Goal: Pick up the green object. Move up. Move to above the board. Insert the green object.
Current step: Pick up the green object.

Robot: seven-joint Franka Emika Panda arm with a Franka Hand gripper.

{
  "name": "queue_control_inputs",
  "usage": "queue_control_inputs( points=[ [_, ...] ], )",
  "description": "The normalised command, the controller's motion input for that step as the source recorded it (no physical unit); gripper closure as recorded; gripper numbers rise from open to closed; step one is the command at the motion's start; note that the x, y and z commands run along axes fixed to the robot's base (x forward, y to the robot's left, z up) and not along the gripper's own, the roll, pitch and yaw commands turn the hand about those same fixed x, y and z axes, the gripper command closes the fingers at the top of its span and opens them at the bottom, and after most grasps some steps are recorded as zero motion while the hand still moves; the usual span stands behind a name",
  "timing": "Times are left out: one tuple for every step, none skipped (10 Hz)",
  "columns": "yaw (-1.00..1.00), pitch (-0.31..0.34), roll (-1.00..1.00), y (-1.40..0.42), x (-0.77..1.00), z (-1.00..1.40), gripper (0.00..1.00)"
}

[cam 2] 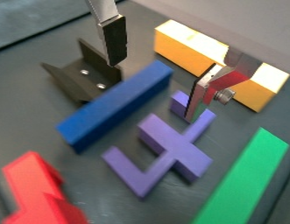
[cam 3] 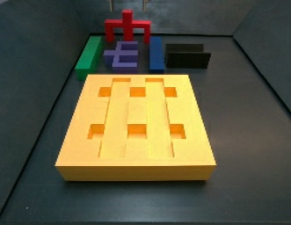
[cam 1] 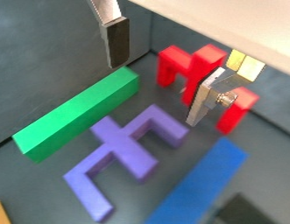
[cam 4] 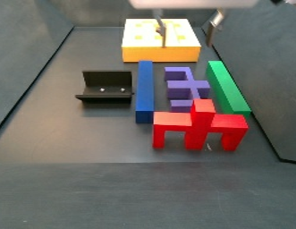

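I should next use my gripper to grab the green object (cam 3: 89,56) (cam 1: 77,114) by its long sides, across its narrow width, because it is too long end to end, and then insert it.
The green object (cam 1: 77,114) is a long plain bar lying flat on the dark floor beside the purple E-shaped block (cam 1: 130,144). It also shows in both side views (cam 3: 89,53) (cam 4: 228,85). The board (cam 3: 124,110) is a big orange-yellow slab with grooves and square holes, lying apart from the row of pieces. My gripper (cam 1: 154,92) hangs open and empty well above the pieces, its two fingers spread wide. It touches nothing. A side view shows it up high (cam 4: 186,32).
A blue bar (cam 2: 117,109) lies on the purple block's other side. A red block (cam 1: 188,66) stands by the purple block, on the side away from the board. The fixture (cam 2: 79,77) stands next to the blue bar. Grey walls enclose the floor.
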Motion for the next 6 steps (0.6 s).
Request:
queue_control_inputs(
  points=[
    [0.04, -0.229, 0.08, -0.49, -0.77, -0.33, 0.0],
    [0.0, -0.127, 0.16, -0.38, -0.72, -0.44, 0.0],
    [0.0, -0.143, 0.14, -0.22, -0.81, -0.52, 0.0],
    [0.05, -0.106, 0.09, 0.0, -0.65, -0.49, 0.0],
    [0.03, -0.036, 0.0, 0.11, -0.46, -0.45, 0.0],
    [0.03, 0.0, 0.0, 0.11, -0.33, -0.33, 0.0]
  ],
)
